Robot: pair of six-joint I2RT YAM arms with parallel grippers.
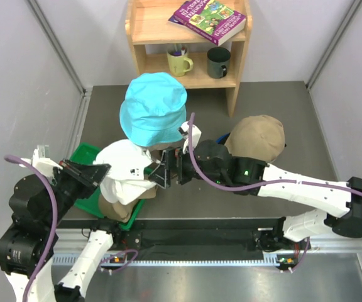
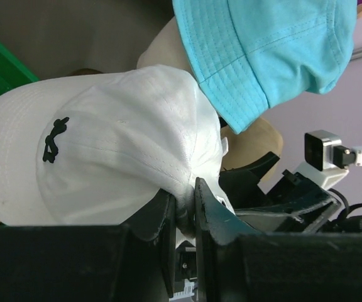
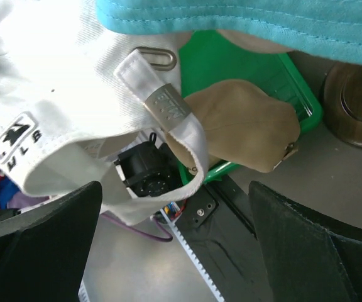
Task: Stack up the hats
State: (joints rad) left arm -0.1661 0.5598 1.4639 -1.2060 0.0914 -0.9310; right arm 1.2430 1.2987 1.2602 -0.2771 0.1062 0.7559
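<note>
The white cap's top and bill should stay free to stack over the tan cap, so the right gripper needs to grab the white cap by its back strap (image 1: 149,182) (image 3: 189,182).
A cyan bucket hat (image 1: 153,107) sits on the cream mannequin head (image 2: 162,50). Just in front of it hangs a white cap (image 1: 127,170), with my left gripper (image 2: 186,207) shut on a fold of its fabric at the rim. My right gripper (image 1: 163,168) stands wide open at the cap's back opening, beside its strap (image 3: 162,104), with nothing between its fingers (image 3: 43,233). Under the white cap a tan cap (image 3: 244,129) lies in the green tray (image 1: 83,154). Another tan cap (image 1: 256,138) sits at the right behind my right arm.
A wooden shelf (image 1: 241,69) at the back holds a book (image 1: 209,19) and two mugs. A round brown base (image 3: 357,107) stands beside the tray. Grey walls close in on both sides, and the black rail (image 1: 200,236) runs along the near edge.
</note>
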